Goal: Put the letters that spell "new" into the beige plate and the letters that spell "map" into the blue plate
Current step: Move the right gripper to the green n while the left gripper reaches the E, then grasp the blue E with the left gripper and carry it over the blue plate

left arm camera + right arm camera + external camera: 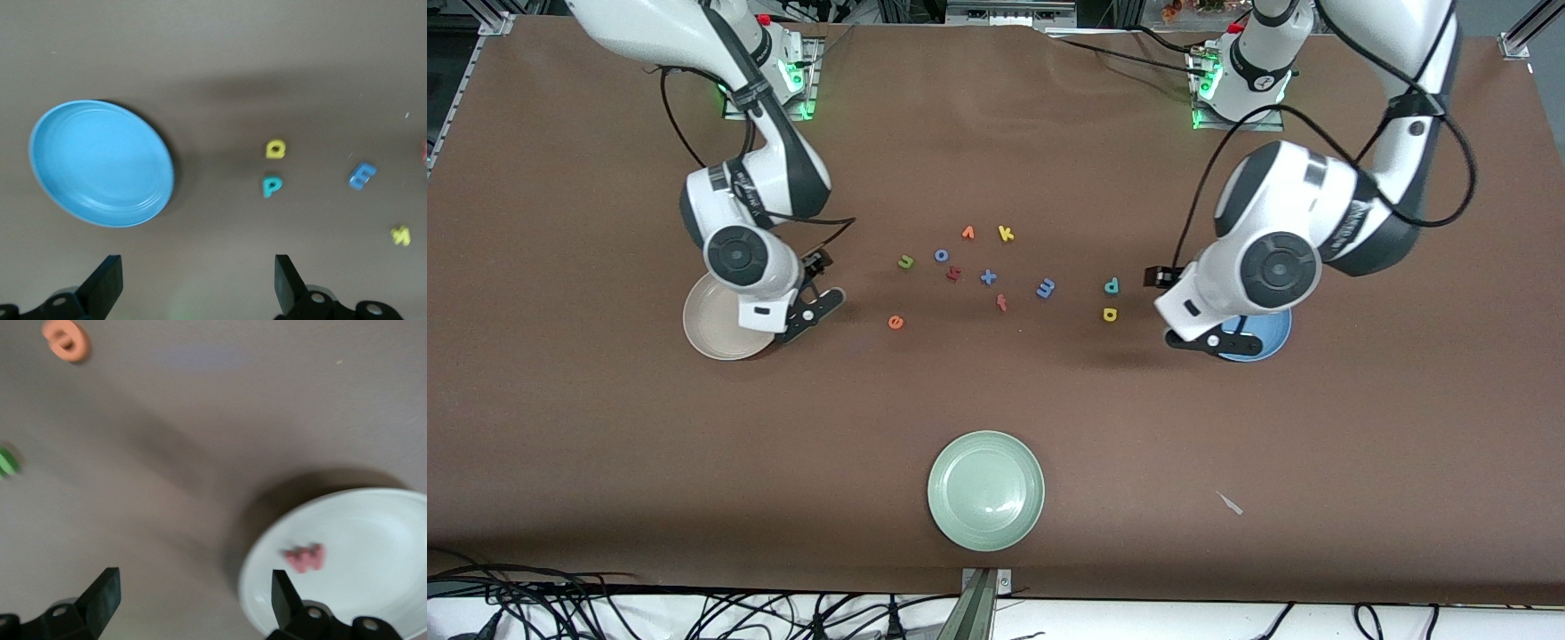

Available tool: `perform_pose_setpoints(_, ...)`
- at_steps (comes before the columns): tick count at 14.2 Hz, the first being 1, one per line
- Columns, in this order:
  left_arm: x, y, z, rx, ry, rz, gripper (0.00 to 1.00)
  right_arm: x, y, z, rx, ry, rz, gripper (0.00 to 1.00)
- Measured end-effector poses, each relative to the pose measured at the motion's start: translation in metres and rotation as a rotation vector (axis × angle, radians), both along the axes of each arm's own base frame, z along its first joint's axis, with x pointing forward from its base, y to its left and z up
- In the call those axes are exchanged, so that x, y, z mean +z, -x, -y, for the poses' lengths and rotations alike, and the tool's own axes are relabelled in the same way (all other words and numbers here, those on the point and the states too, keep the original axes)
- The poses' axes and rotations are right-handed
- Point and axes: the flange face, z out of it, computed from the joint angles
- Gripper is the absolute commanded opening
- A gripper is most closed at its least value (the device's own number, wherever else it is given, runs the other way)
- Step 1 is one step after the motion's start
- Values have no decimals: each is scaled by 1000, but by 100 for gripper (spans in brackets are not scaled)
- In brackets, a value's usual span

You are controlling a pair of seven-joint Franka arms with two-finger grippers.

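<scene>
The left gripper takes hold of the blue m (1046,288) by its arched top and the ends of its legs next, to spell "map" in the blue plate (1267,342).
The pink-red w (305,558) lies in the beige plate (707,327) (373,520); the front view hides it under the right arm. My right gripper (807,313) (193,603) hangs open and empty over the plate's edge on the letters' side. The orange e (895,322) (65,339) and green n (905,261) (7,462) lie on the table. My left gripper (1209,341) (197,287) is open and empty beside the blue plate (1267,342) (100,163), which holds nothing. Close to it lie the yellow a (1110,313) (275,149), teal p (1112,285) (271,187) and blue m (1046,287) (361,176).
Other letters sit mid-table: a yellow k (1006,234), orange v (967,233), blue o (941,255), dark red n (953,274), blue x (988,276) and red f (1001,302). A pale green plate (986,490) stands nearest the front camera.
</scene>
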Motion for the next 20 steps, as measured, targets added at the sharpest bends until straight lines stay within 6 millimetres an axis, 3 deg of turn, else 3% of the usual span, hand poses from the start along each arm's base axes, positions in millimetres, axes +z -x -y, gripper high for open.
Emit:
perform_pose_setpoints(3, -50, 6, 53, 85, -22, 54, 100, -2, 23, -35, -151, 6, 61, 100)
perform_pose_setpoints(6, -103, 17, 91, 111, -36, 59, 100, -11, 49, -67, -328, 1, 125, 100)
perform_pose_setpoints(10, -142, 50, 141, 2, -24, 52, 100, -15, 68, -95, -580, 3, 180, 100)
perform_pose_setpoints(16, -195, 83, 152, -165, 91, 155, 96, -40, 100, -127, -807, -18, 203, 100)
perform_pose_setpoints(20, -202, 99, 165, -192, 110, 179, 94, -51, 109, -134, -819, -6, 190, 100)
